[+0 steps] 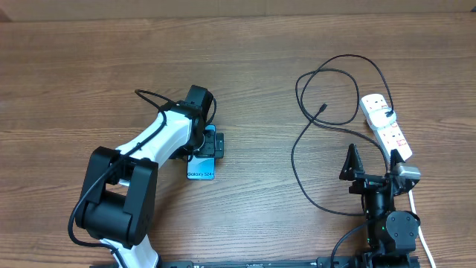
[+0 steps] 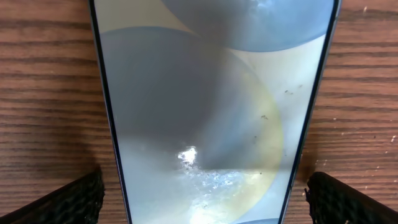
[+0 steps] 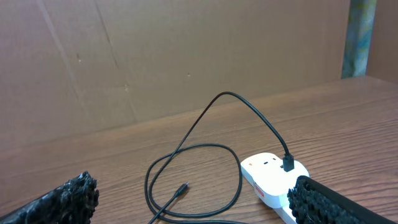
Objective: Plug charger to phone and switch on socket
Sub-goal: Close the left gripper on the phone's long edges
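I will reach the phone (image 1: 201,168) with my left gripper and grab its long side edges, so its short ends stay free to plug in the charger.
The phone (image 1: 201,168) lies flat on the table, "Galaxy S24+" text showing, its far half under my left gripper (image 1: 207,138). In the left wrist view the phone's light screen (image 2: 211,93) fills the frame, and the open left gripper (image 2: 205,200) has a finger on either side of it with a small gap at each edge. The black charger cable (image 1: 296,160) loops on the table; its connector tip (image 1: 322,109) (image 3: 182,188) lies free. Its plug (image 1: 387,112) (image 3: 288,163) sits in the white power strip (image 1: 385,128) (image 3: 267,172). My right gripper (image 1: 372,164) (image 3: 193,205) is open and empty, just short of the strip.
The strip's white cord (image 1: 421,223) runs down past the right arm's base. A brown cardboard wall (image 3: 155,56) stands behind the table. The cable loop lies between the two arms.
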